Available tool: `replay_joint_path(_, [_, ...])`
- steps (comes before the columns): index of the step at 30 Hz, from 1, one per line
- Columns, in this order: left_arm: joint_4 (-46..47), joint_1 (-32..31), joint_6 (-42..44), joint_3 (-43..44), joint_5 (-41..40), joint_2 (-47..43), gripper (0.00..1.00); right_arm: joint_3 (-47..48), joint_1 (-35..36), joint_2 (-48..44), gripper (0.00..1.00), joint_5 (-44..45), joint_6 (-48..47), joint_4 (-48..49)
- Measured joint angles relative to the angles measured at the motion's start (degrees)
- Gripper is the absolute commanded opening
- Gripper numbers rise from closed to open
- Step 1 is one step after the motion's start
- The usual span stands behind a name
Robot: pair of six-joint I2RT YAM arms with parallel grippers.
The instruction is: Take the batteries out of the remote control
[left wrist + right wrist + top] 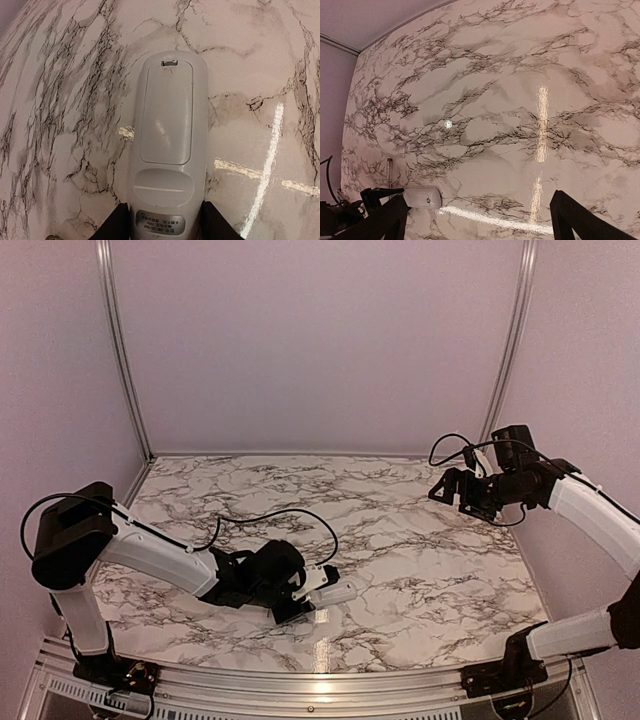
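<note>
The remote needs to be grabbed by its exposed end (431, 198) with my right gripper. Then my left gripper is free to let go and take the label end again from a new angle.
The white remote control (167, 130) lies back side up on the marble table, its battery cover closed with the latch (169, 62) at the far end. The batteries are hidden. My left gripper (165, 209) is shut on the remote's near end, and both black fingers press its sides by the grey label (160, 220). From above, the remote (335, 592) sticks out to the right of the left gripper (297, 606), low over the table's front middle. My right gripper (450, 488) hangs open and empty high at the right; its wrist view shows the remote (422, 198) far below.
A black cable (290, 515) loops over the table behind the left arm. A thin pale stick (389, 171) lies on the marble near the left gripper. Pale walls with metal rails (122, 350) close the back and sides.
</note>
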Motion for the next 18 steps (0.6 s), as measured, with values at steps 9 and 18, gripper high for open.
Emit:
replay_joint_path(9, [-3.4,0.1,1.1,1.0,-2.8,-1.2,0.41,-0.6,3.5,0.5,0.98,0.1,0.7,0.0])
replay_joint_path(18, [-7.0,0.1,1.4,2.7,-3.6,-6.0,0.41,-1.5,11.7,6.6,0.98,-2.3,3.2,3.5])
